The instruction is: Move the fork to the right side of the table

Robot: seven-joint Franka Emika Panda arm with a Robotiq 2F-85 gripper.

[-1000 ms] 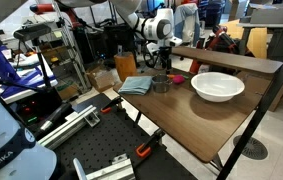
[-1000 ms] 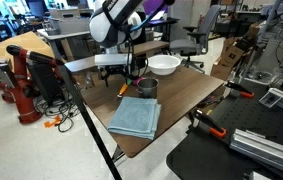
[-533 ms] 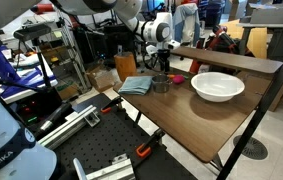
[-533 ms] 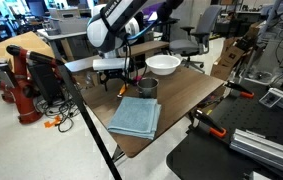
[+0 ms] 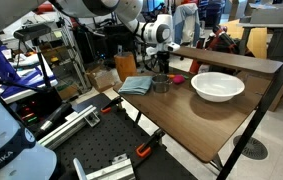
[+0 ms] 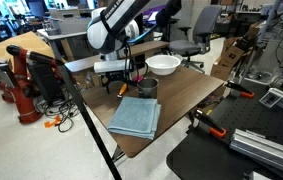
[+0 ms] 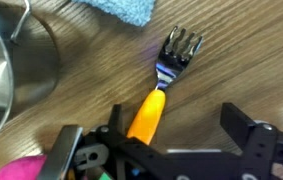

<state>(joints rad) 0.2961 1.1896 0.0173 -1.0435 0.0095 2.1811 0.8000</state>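
Observation:
My fingers are on both sides of the orange handle (image 7: pixel 149 113) down near the dark wood table, so I should close my gripper now and it would hold the fork.
In the wrist view the fork (image 7: pixel 153 100) lies flat on the dark wood table (image 7: pixel 231 60). It has an orange handle and a shiny head whose tines point toward the blue cloth. My gripper (image 7: pixel 181 132) is open and low over the handle. The handle lies close to one finger, and the other finger stands well clear of it. In both exterior views the gripper (image 5: pixel 161 68) (image 6: pixel 128 72) hangs just above the table (image 5: pixel 181 115) (image 6: pixel 186 95) beside the metal cup. In the second of them the fork's orange handle is visible beside it.
A round metal cup (image 5: pixel 160 84) (image 6: pixel 147 87) (image 7: pixel 6 70) stands right next to the fork. A folded blue-grey cloth (image 5: pixel 136 85) (image 6: pixel 134 117) (image 7: pixel 121 10) lies beyond the tines. A white bowl (image 5: pixel 217 86) (image 6: pixel 163 64) sits further along the table. A small pink object (image 5: pixel 177 77) lies by the cup.
The arm has shifted slightly and come a little lower over the fork beside the cup. The fork, cup, cloth and bowl have not moved.

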